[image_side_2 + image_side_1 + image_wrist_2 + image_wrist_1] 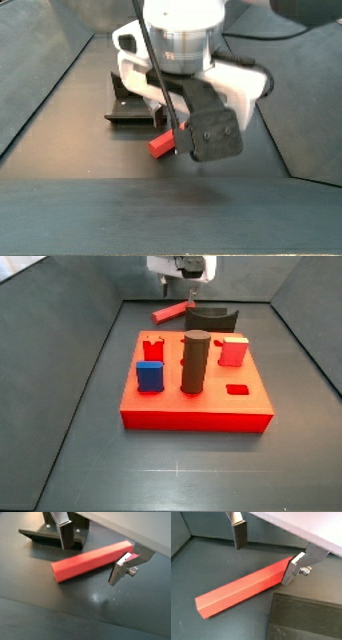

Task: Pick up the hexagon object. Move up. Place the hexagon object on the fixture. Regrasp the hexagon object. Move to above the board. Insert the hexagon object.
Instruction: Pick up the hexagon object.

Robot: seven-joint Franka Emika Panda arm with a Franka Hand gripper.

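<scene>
I will next grab the hexagon object (182,308) around its middle with my gripper, to lift it onto the fixture (211,318).
The hexagon object (238,589) is a long red bar lying flat on the dark floor, also seen in the wrist view (90,559) and in both side views (170,312) (163,145). My gripper (268,554) (93,554) is open, its silver fingers (240,534) wide apart on either side of one end of the bar. It hangs low over the bar (187,294). The dark fixture (47,534) (211,318) (131,105) stands right beside the bar. The red board (194,406) lies nearer the front.
On the board stand a blue peg (150,376), a short red notched peg (152,349), a tall dark cylinder (195,362) and a pale red block (233,352), with a small recessed hole (239,389). Grey walls (107,316) enclose the floor.
</scene>
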